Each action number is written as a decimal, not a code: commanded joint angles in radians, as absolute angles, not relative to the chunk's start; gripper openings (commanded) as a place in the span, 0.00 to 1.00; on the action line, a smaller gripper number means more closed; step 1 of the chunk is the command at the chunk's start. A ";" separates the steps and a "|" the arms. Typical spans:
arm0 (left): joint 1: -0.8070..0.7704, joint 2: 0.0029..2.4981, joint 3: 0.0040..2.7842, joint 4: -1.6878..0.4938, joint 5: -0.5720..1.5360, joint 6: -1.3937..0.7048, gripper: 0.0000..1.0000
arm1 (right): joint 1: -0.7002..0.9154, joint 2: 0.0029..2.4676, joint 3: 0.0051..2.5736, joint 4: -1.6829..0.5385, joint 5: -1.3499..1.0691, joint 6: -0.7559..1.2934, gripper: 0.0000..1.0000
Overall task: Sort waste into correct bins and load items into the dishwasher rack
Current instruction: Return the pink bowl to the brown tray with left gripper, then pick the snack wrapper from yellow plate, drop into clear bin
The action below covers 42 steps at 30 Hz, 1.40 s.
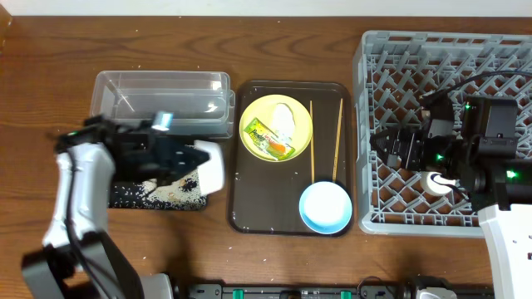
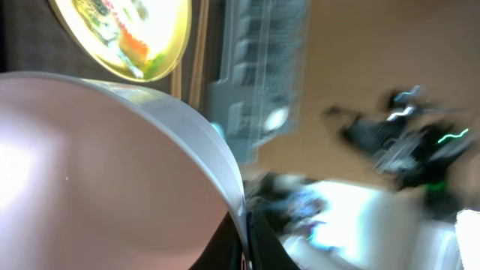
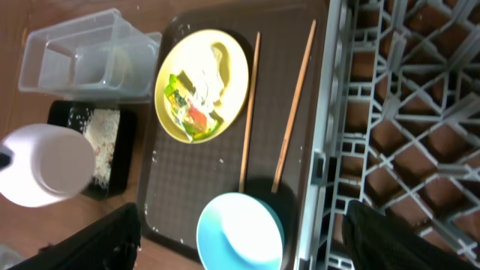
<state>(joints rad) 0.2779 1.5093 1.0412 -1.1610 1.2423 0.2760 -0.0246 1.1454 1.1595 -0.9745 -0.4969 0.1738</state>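
Note:
My left gripper holds the white bowl tilted short of the brown tray's bottom, so I should move about 12 cm across, over the tray, and lower about 10 cm to lay the bowl flat there before I open the gripper.
My left gripper (image 2: pixel 246 241) is shut on the rim of the small white bowl (image 1: pixel 208 165), held tilted over the black tray-bin (image 1: pixel 133 196), which has rice scraps in it. The clear tub (image 1: pixel 162 98) stands behind the bin. The yellow plate (image 1: pixel 276 126) holds the green-and-orange wrapper (image 1: pixel 269 139) and white paper (image 1: pixel 285 120). Two chopsticks (image 1: pixel 312 139) (image 1: pixel 337 137) and the light blue bowl (image 1: pixel 325 206) lie on the brown tray. My right gripper (image 1: pixel 387 146) is open and empty over the left side of the grey rack (image 1: pixel 440 58), above the blue bowl (image 3: pixel 240 232) in the wrist view.
The dark brown serving tray (image 1: pixel 249 191) sits between the bins and the rack. Rice specks are scattered on it. The rack's left wall (image 3: pixel 321 165) runs beside the tray. Bare wooden table lies behind and to the far left.

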 commanded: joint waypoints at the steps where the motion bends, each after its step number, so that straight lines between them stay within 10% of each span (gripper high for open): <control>1: 0.113 1.454 1.051 -1.061 0.942 0.015 0.06 | -0.012 1.145 1.172 -0.958 -0.494 0.160 0.85; 12: -0.500 1.557 1.051 -0.807 0.260 -0.572 0.08 | -0.012 1.145 1.172 -0.964 -0.494 0.171 0.85; 16: -0.603 1.611 1.052 -0.727 0.234 -0.608 0.29 | -0.012 1.145 1.172 -0.955 -0.493 0.170 0.86; 30: -0.448 1.627 1.218 -0.538 0.054 -0.351 0.79 | -0.012 1.145 1.172 -0.957 -0.493 0.170 0.88; 42: -0.419 1.924 1.218 -0.350 0.018 -0.315 0.81 | -0.012 1.145 1.170 -0.962 -0.493 0.170 0.88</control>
<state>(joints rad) -0.4133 1.8957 1.2083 -0.3527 0.0437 -0.3382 -0.0246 1.1454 1.1595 -0.9600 -0.4965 0.1741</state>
